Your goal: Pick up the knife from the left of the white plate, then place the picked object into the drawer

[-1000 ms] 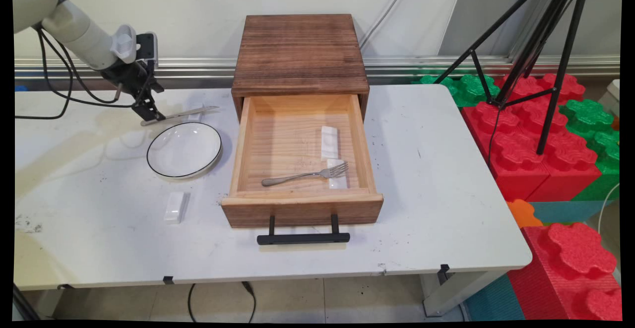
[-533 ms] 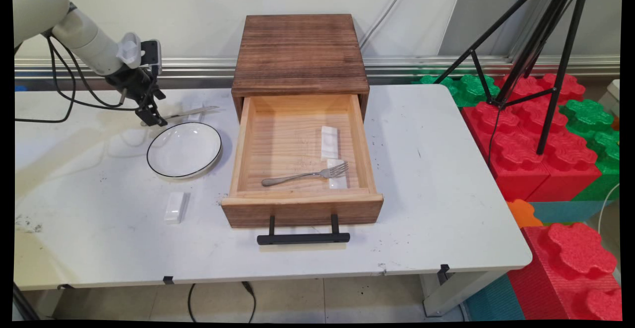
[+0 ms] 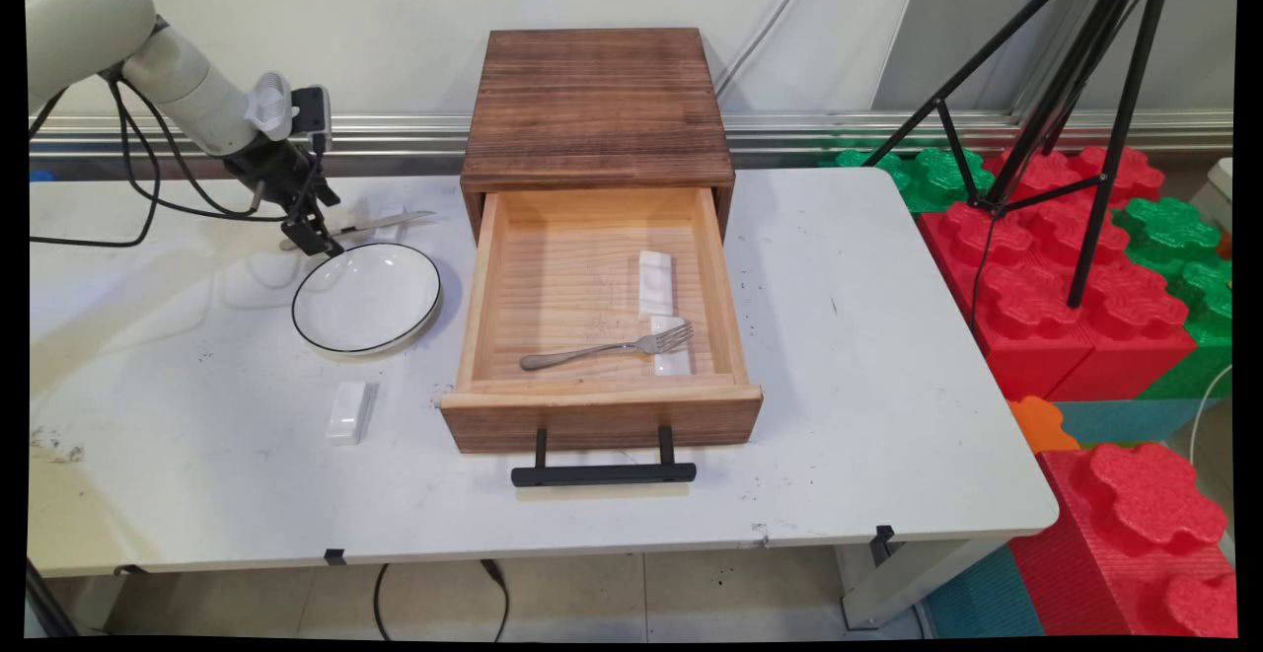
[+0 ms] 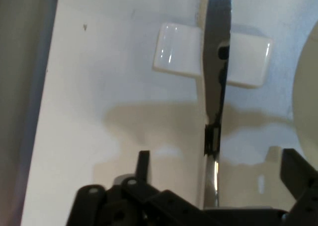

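Observation:
My gripper will next grab the knife by its handle (image 3: 291, 244) to lay the metal knife in the open drawer beside the fork.
A silver knife (image 3: 380, 225) lies at the back left of the white table (image 3: 888, 386), its blade propped on a small white rest (image 3: 388, 219). My gripper (image 3: 316, 240) hangs low over the knife's handle end, just behind the plate's far rim. In the hand view the knife (image 4: 217, 77) runs up the middle across the white rest (image 4: 174, 54). My gripper (image 4: 218, 159) is open, its fingers (image 4: 143, 161) standing on either side of the handle without touching it.
A white plate with a black rim (image 3: 367, 297) sits right in front of the gripper. The wooden cabinet (image 3: 597, 105) has its drawer (image 3: 602, 415) pulled out, holding a fork (image 3: 607, 348) and two white rests (image 3: 655, 282). Another white rest (image 3: 347, 411) lies near the front.
The gripper has moved down, with only a little level movement, coming over the knife's handle end. The knife, plate and drawer have not moved.

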`<state>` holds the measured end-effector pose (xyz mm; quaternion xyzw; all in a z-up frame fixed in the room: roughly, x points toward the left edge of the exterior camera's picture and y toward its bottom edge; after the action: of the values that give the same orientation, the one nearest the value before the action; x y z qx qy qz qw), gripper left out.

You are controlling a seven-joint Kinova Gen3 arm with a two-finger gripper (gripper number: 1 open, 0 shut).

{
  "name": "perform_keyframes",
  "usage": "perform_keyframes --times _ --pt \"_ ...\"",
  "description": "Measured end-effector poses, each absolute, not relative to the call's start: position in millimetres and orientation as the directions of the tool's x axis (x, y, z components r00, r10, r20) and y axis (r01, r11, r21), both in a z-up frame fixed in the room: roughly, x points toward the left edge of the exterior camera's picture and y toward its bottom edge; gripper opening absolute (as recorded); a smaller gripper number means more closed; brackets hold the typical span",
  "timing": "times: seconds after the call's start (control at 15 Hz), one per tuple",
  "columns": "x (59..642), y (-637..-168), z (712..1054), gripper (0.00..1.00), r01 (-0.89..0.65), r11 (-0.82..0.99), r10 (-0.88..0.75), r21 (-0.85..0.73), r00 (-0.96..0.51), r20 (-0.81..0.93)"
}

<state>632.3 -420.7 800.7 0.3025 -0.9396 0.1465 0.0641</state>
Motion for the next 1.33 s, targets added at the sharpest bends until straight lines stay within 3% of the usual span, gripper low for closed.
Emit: perform_keyframes --times 0.07,0.13,1.33 --pt "632.3 -421.9 799.5 1.00 -0.589 0.773 -0.551 -0.234 -0.807 0.212" --pt "632.2 -422.8 798.8 0.00 -0.591 0.773 -0.552 -0.232 -0.806 0.214" --pt "626.7 -430.7 801.3 0.00 -0.598 0.776 -0.547 -0.202 -0.797 0.257"
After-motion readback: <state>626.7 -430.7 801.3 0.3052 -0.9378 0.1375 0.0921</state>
